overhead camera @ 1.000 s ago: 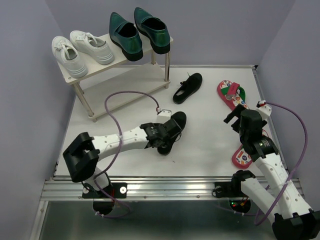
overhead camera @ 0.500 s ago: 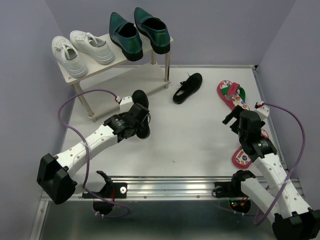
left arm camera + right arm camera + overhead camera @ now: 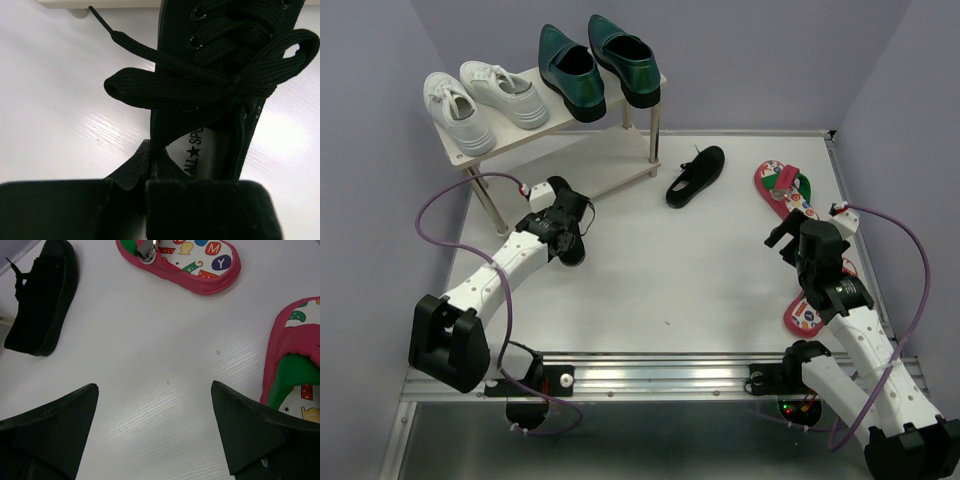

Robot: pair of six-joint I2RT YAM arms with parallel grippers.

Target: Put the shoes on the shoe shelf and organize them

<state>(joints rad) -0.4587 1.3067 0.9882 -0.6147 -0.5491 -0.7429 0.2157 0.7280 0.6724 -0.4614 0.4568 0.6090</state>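
Note:
I need to move the shoe toward the lower board with my left gripper before I open it. Most of the shoe is above the table, so it would drop short if I opened now.
My left gripper (image 3: 561, 216) is shut on the side wall of a black lace-up shoe (image 3: 572, 247), held low just in front of the shoe shelf (image 3: 612, 88). In the left wrist view the shoe (image 3: 220, 75) takes the upper middle and right of the frame and my gripper (image 3: 150, 167) pinches its collar. The other black shoe (image 3: 696, 175) lies on the table right of the shelf and also shows in the right wrist view (image 3: 42, 300). Green loafers (image 3: 598, 62) stand on the top board. Red flip-flops lie at the right (image 3: 784, 187) (image 3: 807, 312). My right gripper (image 3: 788, 236) (image 3: 155, 387) is open and empty above the table.
White sneakers (image 3: 485, 102) take the left half of the top board. The shelf's lower board (image 3: 605, 180) shows bare at its front edge; its thin legs (image 3: 490, 205) stand close to my left gripper. The grey wall stands close on the left.
My left arm has carried the black shoe from the table's middle to the left and back, up to the shelf's front. The right arm has not moved.

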